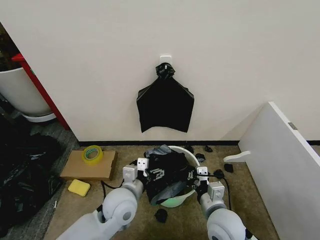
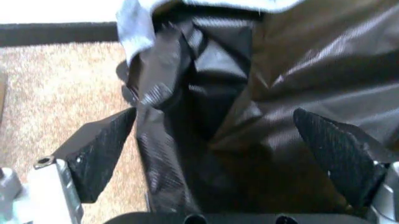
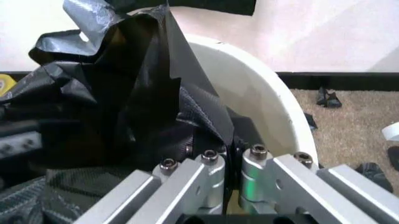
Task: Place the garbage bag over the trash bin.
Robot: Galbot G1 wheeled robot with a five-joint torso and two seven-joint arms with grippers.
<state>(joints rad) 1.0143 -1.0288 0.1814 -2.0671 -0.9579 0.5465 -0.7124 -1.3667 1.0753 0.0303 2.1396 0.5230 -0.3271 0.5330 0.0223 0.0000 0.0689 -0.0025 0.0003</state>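
Note:
My left gripper grabs the garbage bag by the raised fold along its edge next, since the black film point(image 1: 168, 167) sags slack over the bin.
The garbage bag point(image 1: 167, 172) is crumpled, glossy black film piled over and into the trash bin point(image 1: 187, 151), whose white rim shows behind it. My left gripper point(image 1: 145, 167) is at the bin's left side. In the left wrist view it point(image 2: 215, 140) is open, its two black pads wide apart with bag film point(image 2: 206, 93) between them. My right gripper point(image 1: 202, 173) is at the bin's right side. In the right wrist view it point(image 3: 232, 163) is shut on a fold of the bag point(image 3: 143, 93), just inside the bin's cream wall point(image 3: 268, 102).
A flat black bundle point(image 1: 165, 102) hangs on the wall behind. A tape roll point(image 1: 92, 153) lies on cardboard point(image 1: 75, 170) and a yellow sponge point(image 1: 79, 187) on the left floor. A white board point(image 1: 285, 160) leans on the right. Small black scraps point(image 1: 161, 215) dot the carpet. A white tub point(image 1: 20, 92) stands far left.

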